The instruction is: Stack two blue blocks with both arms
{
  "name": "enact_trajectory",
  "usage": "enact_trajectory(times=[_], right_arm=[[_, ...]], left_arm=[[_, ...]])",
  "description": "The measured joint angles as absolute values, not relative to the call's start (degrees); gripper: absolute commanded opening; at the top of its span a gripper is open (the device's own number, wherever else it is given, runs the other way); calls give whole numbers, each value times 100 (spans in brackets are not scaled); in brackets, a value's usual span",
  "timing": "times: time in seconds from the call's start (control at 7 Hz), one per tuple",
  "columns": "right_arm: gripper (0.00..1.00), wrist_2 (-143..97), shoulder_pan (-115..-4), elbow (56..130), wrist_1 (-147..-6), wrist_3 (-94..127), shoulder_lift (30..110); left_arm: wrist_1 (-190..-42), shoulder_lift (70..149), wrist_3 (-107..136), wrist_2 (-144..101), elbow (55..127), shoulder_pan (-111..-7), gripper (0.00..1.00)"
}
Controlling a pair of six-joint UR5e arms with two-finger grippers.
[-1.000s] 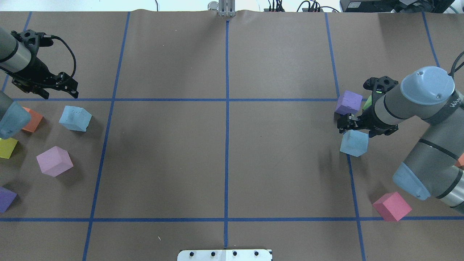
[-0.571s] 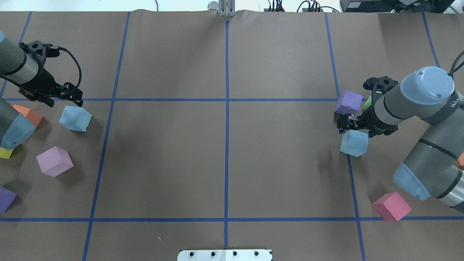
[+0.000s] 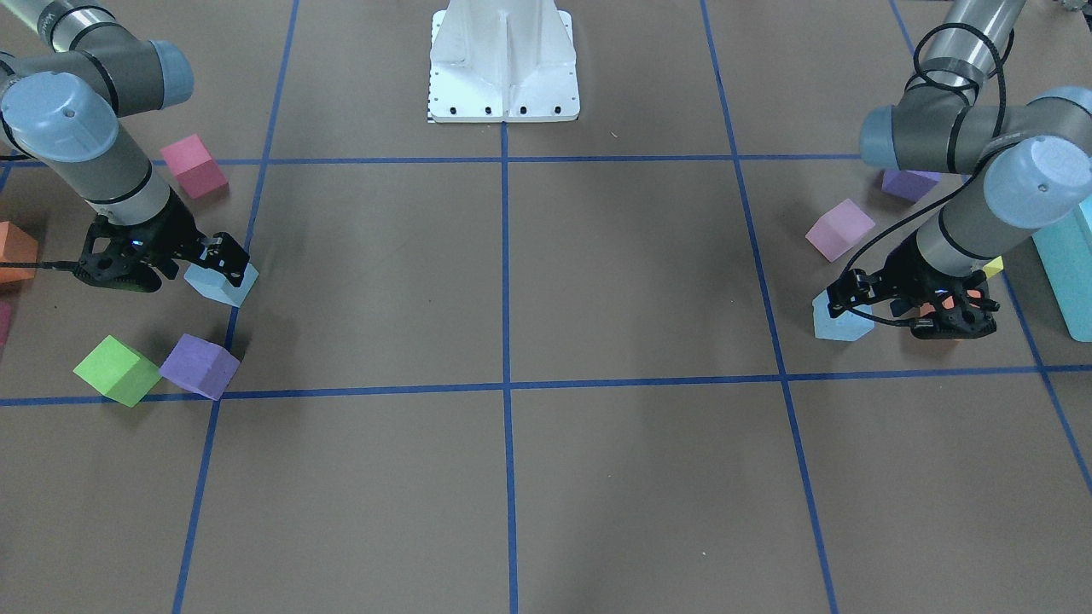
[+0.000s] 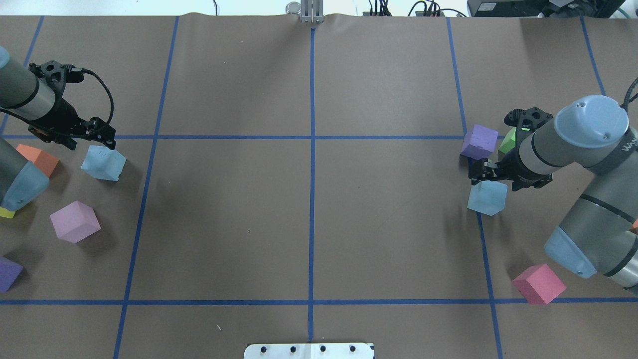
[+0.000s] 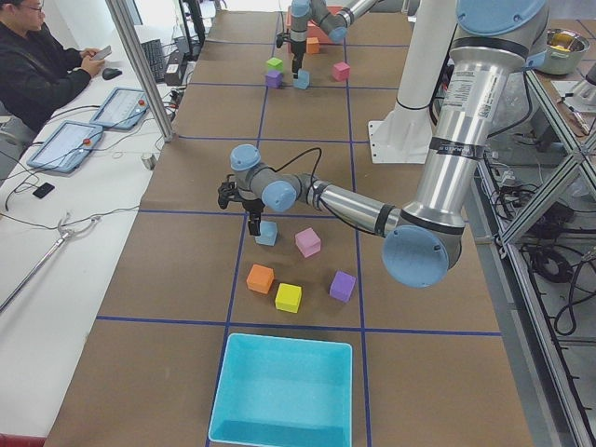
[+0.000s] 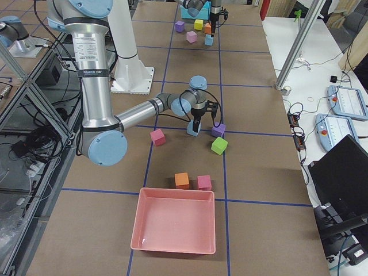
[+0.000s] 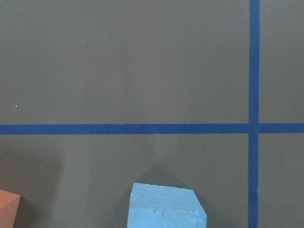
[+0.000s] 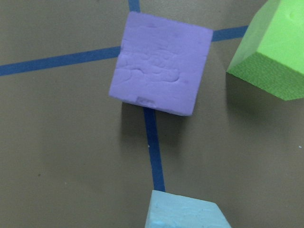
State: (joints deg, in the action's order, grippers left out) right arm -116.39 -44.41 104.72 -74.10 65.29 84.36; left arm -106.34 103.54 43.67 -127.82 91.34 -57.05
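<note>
I should next use my right gripper to grab the other blue block by its opposite sides, so that I can stack the two blue blocks.
One pale blue block (image 4: 103,163) lies at the left of the table; it also shows in the front view (image 3: 834,324) and at the bottom edge of the left wrist view (image 7: 166,207). My left gripper (image 4: 92,144) is open, just beyond its far edge. The other blue block (image 4: 487,197) lies at the right, seen in the front view (image 3: 223,286) and at the bottom edge of the right wrist view (image 8: 185,212). My right gripper (image 4: 484,172) is open and points down over that block's far top edge.
An orange cube (image 4: 37,157), a lilac cube (image 4: 75,221) and a purple cube (image 4: 9,273) lie near the left block. A purple cube (image 4: 479,141), a green cube (image 4: 508,141) and a pink cube (image 4: 539,283) lie near the right block. A turquoise bin (image 5: 284,391) and a pink bin (image 6: 174,227) stand at the table's ends.
My left gripper has moved right and closer to the left blue block. My right arm has shifted slightly. Neither blue block has moved.
</note>
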Motion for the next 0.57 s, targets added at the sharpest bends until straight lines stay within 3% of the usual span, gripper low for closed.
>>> enact_trajectory(times=[0.57], right_arm=[[95,-11409,-4204,10443,-7404,6646,8392]], left_arm=[[-10670,10327,4332,-12788,9121,-5704,100]])
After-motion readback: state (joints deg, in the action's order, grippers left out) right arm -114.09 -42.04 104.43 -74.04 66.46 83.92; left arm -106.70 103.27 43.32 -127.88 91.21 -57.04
